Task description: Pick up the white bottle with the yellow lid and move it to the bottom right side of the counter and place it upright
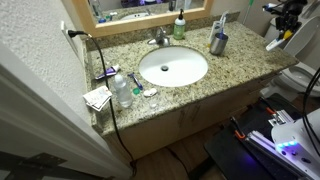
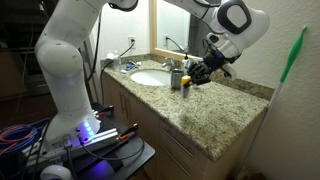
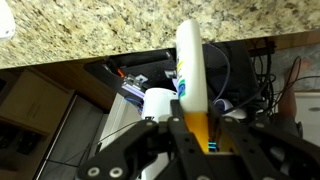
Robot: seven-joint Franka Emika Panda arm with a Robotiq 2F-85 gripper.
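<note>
My gripper needs to lower the bottle toward the counter next, before it opens. The white bottle (image 3: pixel 190 65) is still held well above the countertop, so if released now, it would drop onto the counter.
In the wrist view my gripper (image 3: pixel 198 138) is shut on the white bottle (image 3: pixel 190 65), with the fingers clamped round its yellow lid (image 3: pixel 197 125). The bottle's white body sticks out past the fingers toward the edge of the speckled granite counter (image 3: pixel 120 30). Behind the bottle in that view I see the floor and equipment, but the bottle is over the counter top. In an exterior view the gripper (image 2: pixel 196 72) hangs well above the counter (image 2: pixel 220 110), beside a metal cup, with a yellow bit (image 2: pixel 186 79) at its tip. In an exterior view the gripper (image 1: pixel 283 20) is at the counter's (image 1: pixel 240 65) right end.
The white oval sink (image 1: pixel 172 67) sits mid-counter with a faucet (image 1: pixel 160 38) behind it. A green pump soap bottle (image 1: pixel 179 27) and a metal cup (image 1: pixel 218 42) stand at the back. A clear water bottle (image 1: pixel 122 92) stands at the left end. A green broom (image 2: pixel 292 55) leans on the wall.
</note>
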